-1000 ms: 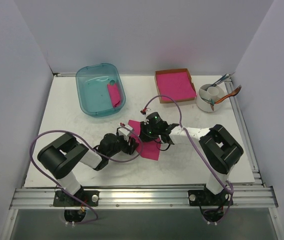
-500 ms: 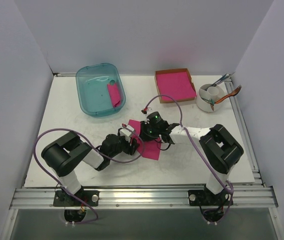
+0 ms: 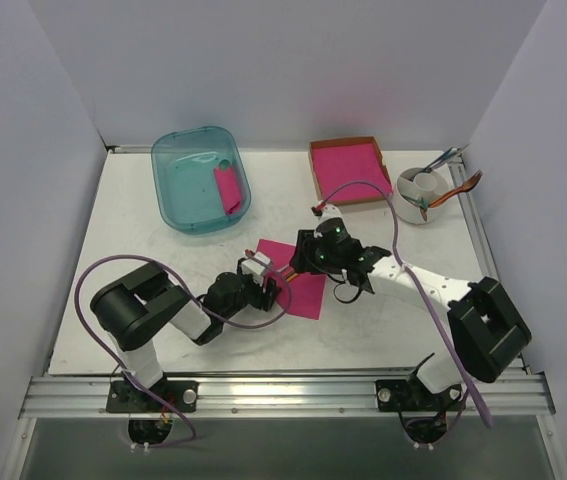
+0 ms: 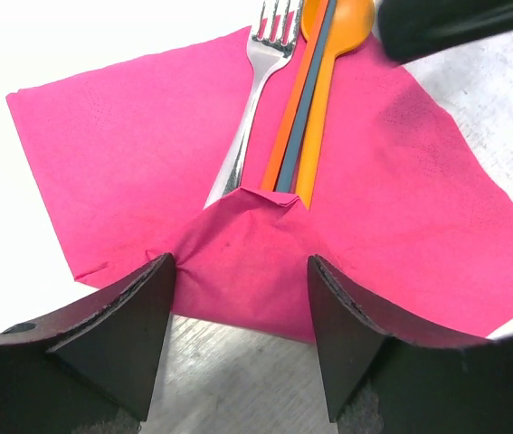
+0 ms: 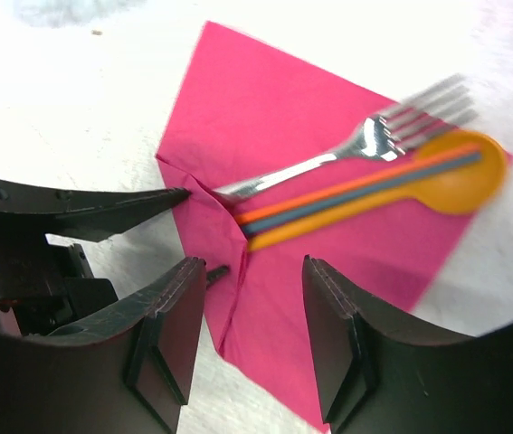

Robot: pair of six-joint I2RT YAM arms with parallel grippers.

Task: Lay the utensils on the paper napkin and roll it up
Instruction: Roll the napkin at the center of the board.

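Note:
The paper napkin needs to roll over the utensils, so my right gripper should next grab its spoon-side edge beside the folded corner.
The magenta paper napkin lies flat on the white table, also seen from above. The silver-grey fork and the orange spoon lie side by side on it, bowl and tines away from my left gripper. The napkin's near corner is folded up over the handle ends. My left gripper is open, its fingers straddling that folded corner. My right gripper is open and empty, just above the napkin, with the fork and spoon beyond it.
A teal bin with a pink piece inside stands at the back left. A cardboard box with a stack of pink sheets and a white holder with cutlery stand at the back right. My left gripper's fingers show in the right wrist view.
The right arm has swung its elbow out to the right and its gripper has shifted slightly right and back. The left gripper has edged right toward the napkin corner.

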